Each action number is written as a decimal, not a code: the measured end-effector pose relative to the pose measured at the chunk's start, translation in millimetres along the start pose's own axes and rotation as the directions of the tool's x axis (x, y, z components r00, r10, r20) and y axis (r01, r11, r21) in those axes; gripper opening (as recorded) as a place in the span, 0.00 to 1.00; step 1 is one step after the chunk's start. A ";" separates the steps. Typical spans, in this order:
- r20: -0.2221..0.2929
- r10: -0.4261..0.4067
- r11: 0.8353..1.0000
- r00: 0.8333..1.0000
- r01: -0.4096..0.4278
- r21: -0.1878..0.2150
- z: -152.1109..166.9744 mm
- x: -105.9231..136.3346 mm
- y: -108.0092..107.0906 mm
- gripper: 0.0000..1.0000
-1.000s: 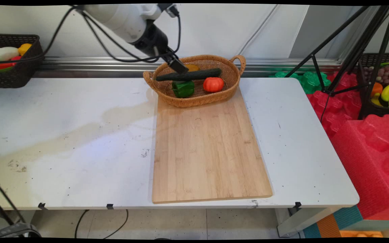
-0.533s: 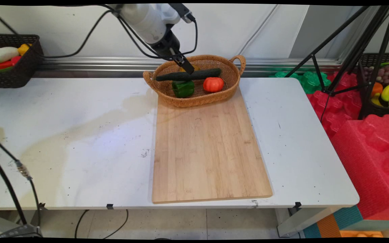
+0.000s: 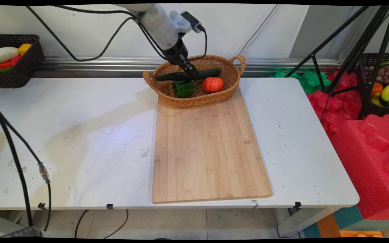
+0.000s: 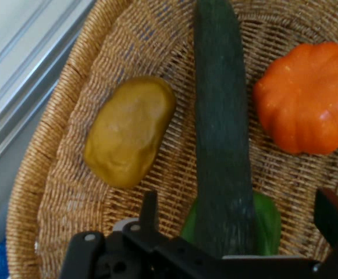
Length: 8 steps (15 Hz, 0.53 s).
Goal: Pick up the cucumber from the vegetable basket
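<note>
I need to lift the cucumber out of the wicker basket with my gripper and take it to the wooden cutting board (image 3: 208,148), so I will grab it by its middle (image 3: 183,76) next.
A wicker basket (image 3: 198,100) stands at the table's far side, on the far end of a wooden cutting board (image 3: 208,148). In it lie a long dark green cucumber (image 3: 209,73), a green pepper (image 3: 183,88) and an orange pumpkin (image 3: 213,84). My gripper (image 3: 193,72) reaches down into the basket, right at the cucumber's middle. In the hand view the gripper (image 4: 238,218) is open, and its fingers stand either side of the cucumber (image 4: 221,116). The cucumber lies across the green pepper (image 4: 269,220). A yellow-brown potato (image 4: 131,131) is to its left, the pumpkin (image 4: 308,99) to its right.
A black basket (image 3: 14,69) of vegetables sits at the far left by the wall. Black cables (image 3: 19,162) hang over the table's left end. Right of the table stand a black tripod (image 3: 349,54), red foam blocks (image 3: 366,145) and a basket of fruit (image 3: 387,89).
The arm has swung to the right and the gripper has come down from above the basket's left part to the cucumber's middle. The things in the basket have not moved.
</note>
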 end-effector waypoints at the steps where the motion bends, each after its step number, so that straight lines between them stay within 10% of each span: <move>1: 0.011 -0.006 1.000 1.000 0.006 -0.003 7.1 2.2 0.1 1.00; 4: 0.028 -0.021 1.000 0.999 0.021 -0.004 18.2 4.7 0.1 1.00; 5: 0.033 -0.026 1.000 0.999 0.027 -0.003 20.8 4.9 0.3 0.00; 8: 0.039 -0.040 0.999 0.998 0.040 0.013 23.8 5.2 1.3 0.00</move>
